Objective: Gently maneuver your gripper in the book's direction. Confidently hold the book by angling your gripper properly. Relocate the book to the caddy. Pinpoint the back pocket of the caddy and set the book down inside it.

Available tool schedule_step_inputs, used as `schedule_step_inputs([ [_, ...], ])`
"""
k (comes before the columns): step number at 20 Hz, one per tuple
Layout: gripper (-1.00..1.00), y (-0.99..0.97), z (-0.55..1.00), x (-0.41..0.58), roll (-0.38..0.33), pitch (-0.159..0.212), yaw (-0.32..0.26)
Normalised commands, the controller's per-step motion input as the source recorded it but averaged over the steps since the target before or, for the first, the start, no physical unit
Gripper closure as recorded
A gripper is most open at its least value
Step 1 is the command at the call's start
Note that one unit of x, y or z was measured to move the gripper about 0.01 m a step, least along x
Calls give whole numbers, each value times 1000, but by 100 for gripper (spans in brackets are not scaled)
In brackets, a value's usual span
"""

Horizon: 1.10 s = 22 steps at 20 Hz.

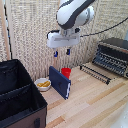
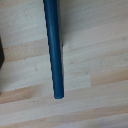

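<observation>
The navy book should go into the caddy's back pocket, so my gripper will grab it by its thin top edge [image 1: 57, 79] [image 2: 53, 50] next and then can carry it there.
The dark navy book [image 1: 60, 82] stands upright on its edge on the wooden table, near the middle of the exterior view. My gripper [image 1: 62, 52] hangs well above it, its two dark blue fingers apart with nothing between them. From the wrist view I look straight down on the book's thin top edge [image 2: 53, 47], a long blue strip across the wood; no fingers show there. The black caddy [image 1: 17, 97] fills the exterior view's lower left, with a divider making two compartments. The back pocket [image 1: 11, 76] is the farther one.
A small red cup [image 1: 66, 73] stands just behind the book. A white bowl [image 1: 43, 84] with yellow food sits between book and caddy. A black-and-silver toaster oven [image 1: 113, 56] is at the exterior view's right, with a dark rack [image 1: 95, 73] in front of it.
</observation>
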Motion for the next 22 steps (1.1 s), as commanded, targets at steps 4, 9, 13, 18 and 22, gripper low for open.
schedule_step_inputs([
  [4, -100, 163, -425, 0, -33, 69, 51],
  [9, -100, 157, -354, 1, -17, 57, 51],
  [13, -100, 54, -368, 97, -2, 31, 64],
  [18, -100, 0, -355, 291, 0, 0, 102],
  [22, -100, 0, -317, 277, 0, -2, 112],
])
